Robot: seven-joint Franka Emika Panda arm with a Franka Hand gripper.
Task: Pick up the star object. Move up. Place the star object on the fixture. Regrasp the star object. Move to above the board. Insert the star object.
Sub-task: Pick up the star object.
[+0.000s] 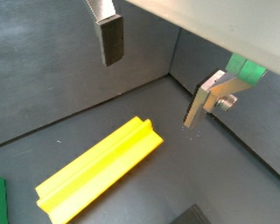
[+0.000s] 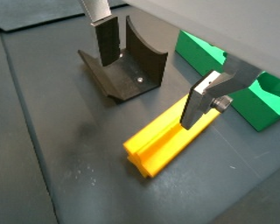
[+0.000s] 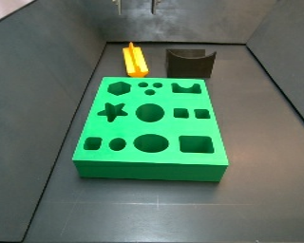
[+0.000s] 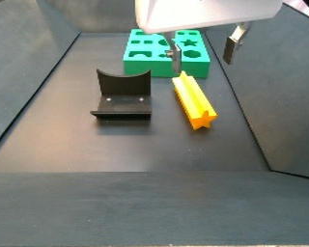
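Next, my gripper grabs the yellow prism by its ridged sides near one end, to stand the star object in the fixture [image 3: 189, 62].
The star object [image 4: 192, 101] is a long yellow prism lying flat on the dark floor between the fixture [image 4: 121, 95] and the right wall, one end close to the green board [image 4: 144, 68]. My gripper [image 4: 207, 50] hangs open above the prism's far end with nothing between its fingers. In both wrist views the prism [image 1: 101, 171] [image 2: 166, 136] lies below the open gripper [image 1: 154, 74] [image 2: 154, 74], apart from both fingers. A side view shows the star object [image 3: 134, 59] beyond the board [image 3: 129, 128], left of the fixture [image 3: 189, 62].
The fixture [image 2: 125, 61] stands just beside one finger [image 2: 108, 39] in a wrist view. The green board [image 2: 236, 74] lies behind the other finger [image 2: 205, 105]. Dark walls enclose the floor on all sides.
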